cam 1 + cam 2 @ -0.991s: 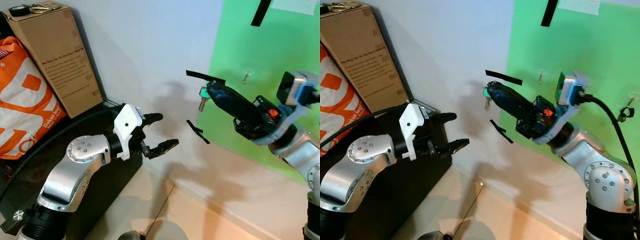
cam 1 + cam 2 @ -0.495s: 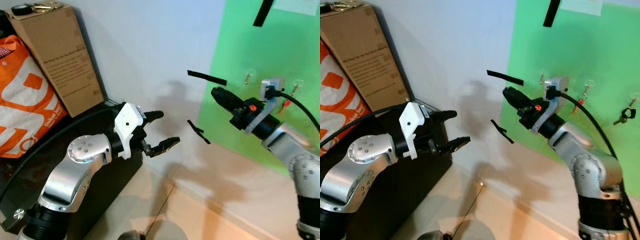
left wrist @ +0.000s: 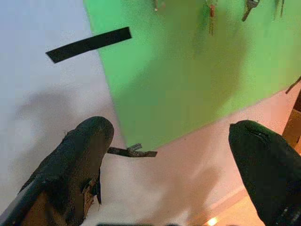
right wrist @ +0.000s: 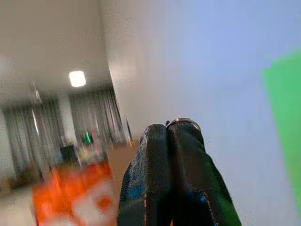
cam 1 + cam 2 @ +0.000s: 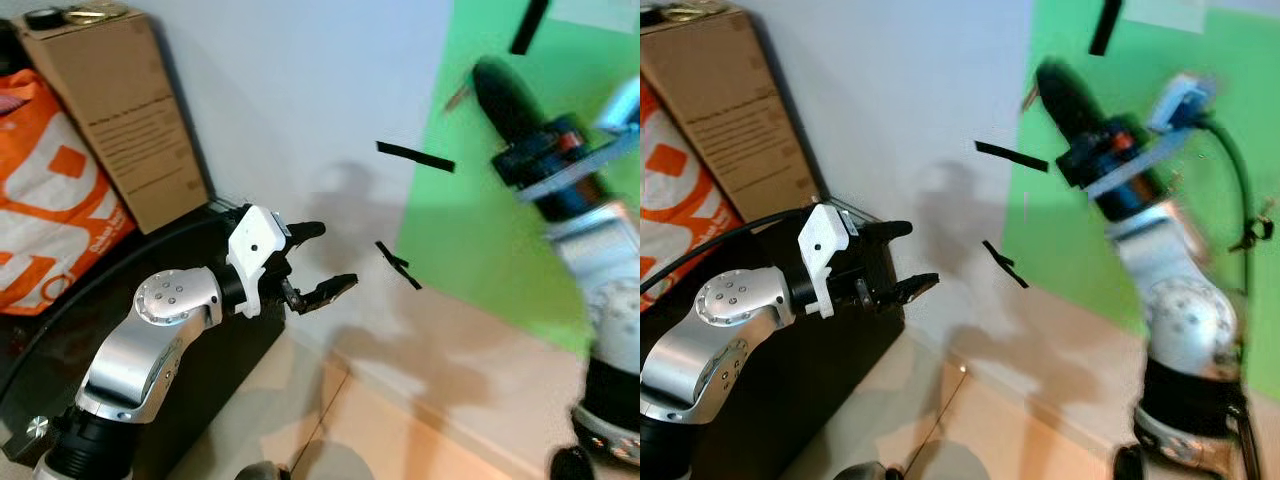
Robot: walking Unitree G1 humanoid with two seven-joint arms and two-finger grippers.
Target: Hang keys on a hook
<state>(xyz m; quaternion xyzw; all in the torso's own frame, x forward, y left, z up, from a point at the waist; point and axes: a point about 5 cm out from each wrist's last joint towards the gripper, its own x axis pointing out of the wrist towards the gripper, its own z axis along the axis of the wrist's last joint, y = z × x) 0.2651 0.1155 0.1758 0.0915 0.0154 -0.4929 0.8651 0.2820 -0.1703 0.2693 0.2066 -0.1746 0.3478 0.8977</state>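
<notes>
My left gripper grabs the keys by the blade that sticks out next, since my right gripper's fingers are closed over the metal ring.
My right gripper (image 5: 492, 76) is raised high in front of the green board (image 5: 470, 230) and blurred by motion. Its fingers (image 4: 169, 141) are pressed shut, with the metal ring of the keys (image 4: 183, 121) caught at their tips. A small key (image 5: 458, 97) sticks out beside the tips toward the white wall. My left gripper (image 5: 335, 257) hangs open and holds nothing, low in front of the wall, left of the board. In the left wrist view, other keys (image 3: 210, 10) hang along the top edge.
Black tape strips (image 5: 414, 156) are stuck to the wall at the board's left edge. A cardboard box (image 5: 120, 110) and an orange bag (image 5: 50, 200) stand on a dark cabinet (image 5: 120, 300) at the left. A black key set (image 5: 1250, 228) hangs at the board's right.
My right arm has swung upward from pointing level at the board's left edge to high across the board, with its gripper still shut. The left arm has kept still.
</notes>
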